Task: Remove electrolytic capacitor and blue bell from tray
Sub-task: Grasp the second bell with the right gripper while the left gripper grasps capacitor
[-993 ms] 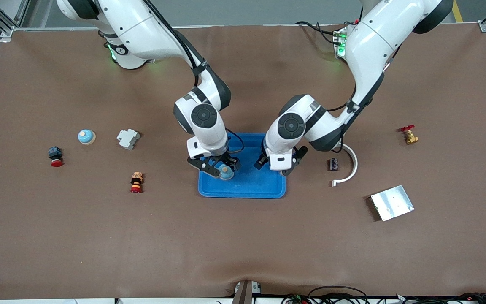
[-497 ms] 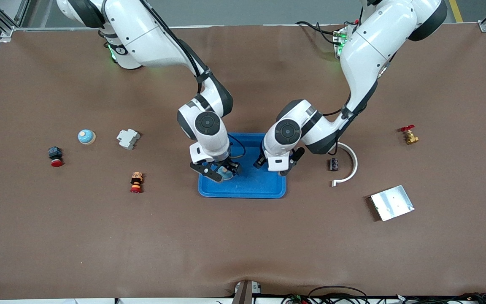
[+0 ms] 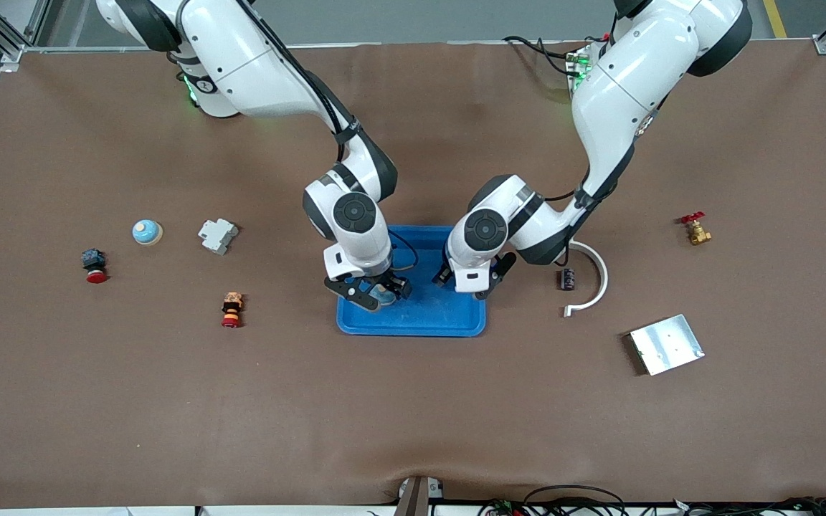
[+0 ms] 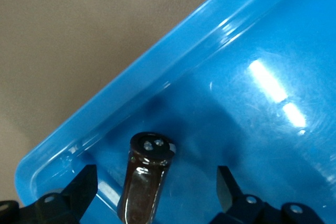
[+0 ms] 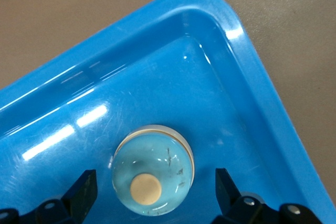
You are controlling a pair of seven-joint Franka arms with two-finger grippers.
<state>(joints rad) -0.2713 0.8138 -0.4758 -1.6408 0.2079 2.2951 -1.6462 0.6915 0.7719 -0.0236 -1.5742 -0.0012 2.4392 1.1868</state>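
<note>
The capacitor needs to come out of the blue tray (image 3: 427, 315) (image 4: 220, 108), so my left gripper will grab the capacitor's body beneath the terminals next.
A blue tray (image 3: 427, 315) lies at the table's middle. My right gripper (image 3: 370, 292) is low over the tray, open, with a light blue bell (image 5: 153, 174) with a beige button sitting in the tray (image 5: 157, 87) between its fingers (image 5: 84, 184), untouched. The bell (image 3: 384, 293) partly shows in the front view. My left gripper (image 3: 472, 285) is low over the tray's other end, open, with a dark capacitor (image 4: 149, 153) on the tray floor (image 4: 252, 108) between its fingers (image 4: 226, 182), untouched. A second bell (image 3: 147, 231) and a second capacitor (image 3: 568, 279) lie on the table.
A grey breaker (image 3: 218, 235), a red button switch (image 3: 94, 265) and an orange-red button (image 3: 231, 309) lie toward the right arm's end. A white curved bracket (image 3: 594, 279), a metal plate (image 3: 666, 344) and a red-handled valve (image 3: 695, 229) lie toward the left arm's end.
Both arms have shifted slightly over the tray, the left hand a little toward the tray's middle. The bell and the things on the table have stayed put.
</note>
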